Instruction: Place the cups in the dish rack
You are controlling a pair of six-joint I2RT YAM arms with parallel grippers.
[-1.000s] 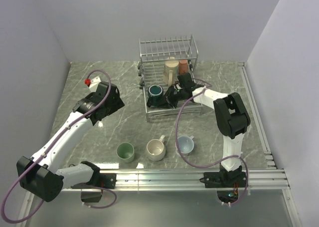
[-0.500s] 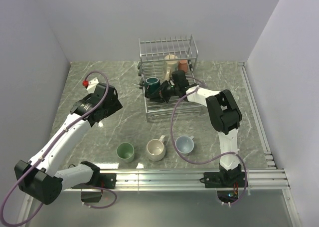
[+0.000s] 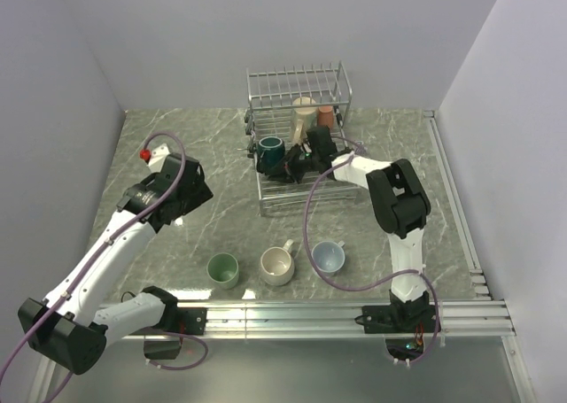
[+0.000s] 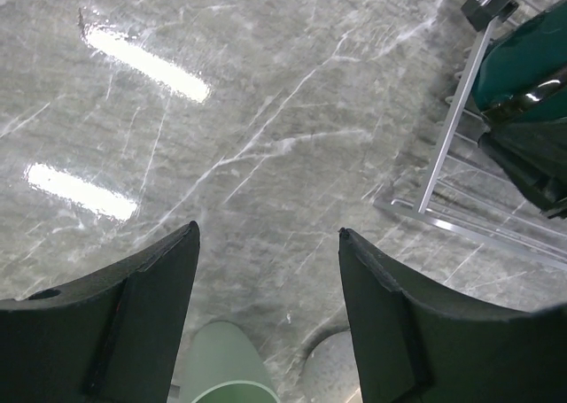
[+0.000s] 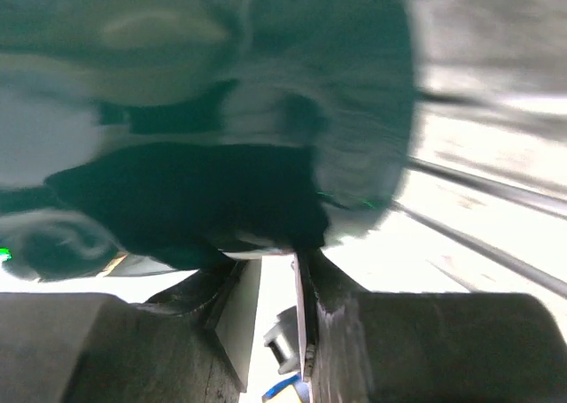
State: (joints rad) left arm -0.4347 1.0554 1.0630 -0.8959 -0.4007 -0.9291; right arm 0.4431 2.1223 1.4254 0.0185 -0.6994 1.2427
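Note:
The left gripper should take hold of the light green mug by its rim, so that the mug's base end stays free for handing over to the robot's right gripper.
The silver wire dish rack stands at the back centre. In it are the tall cream mug, the small reddish-brown mug and the dark teal mug. My right gripper is shut on the dark teal mug and holds it over the rack's left part. The teal mug also shows in the left wrist view. The light green mug, beige mug and pale blue-white mug stand on the table near the front. My left gripper is open and empty above the bare table, behind the light green mug.
The rack's near corner frame shows at the right of the left wrist view. Grey walls close the table at left, back and right. A metal rail runs along the front edge.
My right gripper has carried the teal mug back and left over the rack, tilting it. My left arm has drawn back to the left and nearer.

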